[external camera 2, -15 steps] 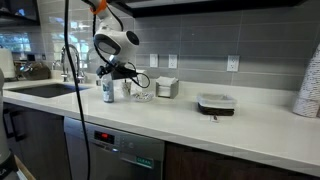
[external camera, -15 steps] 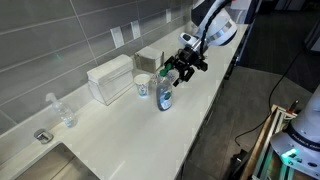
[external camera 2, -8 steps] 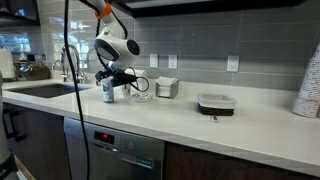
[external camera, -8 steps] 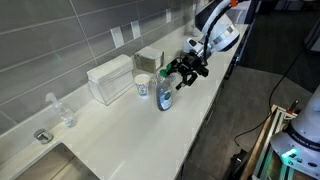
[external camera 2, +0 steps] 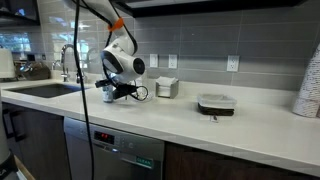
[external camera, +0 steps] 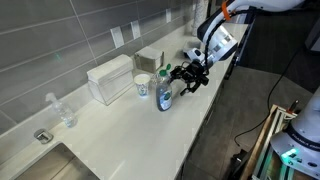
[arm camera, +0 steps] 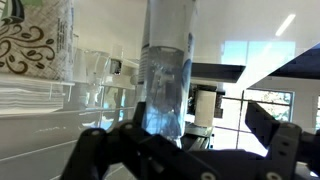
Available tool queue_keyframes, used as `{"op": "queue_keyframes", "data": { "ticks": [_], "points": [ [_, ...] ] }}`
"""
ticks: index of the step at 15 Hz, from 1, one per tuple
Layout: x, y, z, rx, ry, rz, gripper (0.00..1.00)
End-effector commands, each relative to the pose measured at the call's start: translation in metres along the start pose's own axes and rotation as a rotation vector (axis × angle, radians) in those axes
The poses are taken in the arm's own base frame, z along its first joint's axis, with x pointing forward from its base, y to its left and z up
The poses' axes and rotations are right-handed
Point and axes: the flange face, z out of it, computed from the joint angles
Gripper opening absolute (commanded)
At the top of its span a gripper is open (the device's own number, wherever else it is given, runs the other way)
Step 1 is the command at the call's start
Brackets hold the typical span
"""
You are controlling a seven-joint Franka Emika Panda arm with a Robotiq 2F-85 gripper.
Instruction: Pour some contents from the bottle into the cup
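The gripper grabs the bottle around its body at label height next, so the bottle's top stays clear to pour into the cup.
The clear bottle with a green cap and blue label stands upright on the white counter. Right behind it is the white patterned cup. My gripper lies level beside the bottle, at its label height, and is open. In the wrist view the bottle fills the middle, standing in the gap between my dark fingers, nearer the left one. The fingers do not press on it. The cup shows at the upper left. In an exterior view my gripper hides the cup.
A white rectangular box stands behind the cup against the tiled wall. A label-less clear bottle is near the sink. Along the counter are a small container, a flat black-and-white device and stacked paper cups.
My arm has swung lower and the gripper has turned level, coming in at the bottle's side. The jaws stayed open; bottle and cup have not moved.
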Motion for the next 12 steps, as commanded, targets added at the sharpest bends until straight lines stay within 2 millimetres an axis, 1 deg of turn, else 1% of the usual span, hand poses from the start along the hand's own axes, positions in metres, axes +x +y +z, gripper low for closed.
{"op": "queue_keyframes", "data": {
  "ticks": [1,2,4,5,6,7,9,12],
  "points": [
    [-0.012,0.006,0.008,-0.001,0.056,-0.019,0.93],
    [-0.013,0.008,0.008,-0.014,0.059,-0.018,0.90],
    [-0.012,0.014,0.008,-0.042,0.065,-0.019,0.88],
    [-0.011,0.017,0.008,-0.052,0.073,-0.021,0.90],
    [-0.010,0.020,0.008,-0.064,0.078,-0.021,0.88],
    [-0.010,0.022,0.010,-0.075,0.083,-0.017,0.92],
    [-0.011,0.025,0.015,-0.063,0.096,-0.004,0.91],
    [-0.014,0.029,0.025,-0.046,0.104,0.000,0.86]
  ]
}}
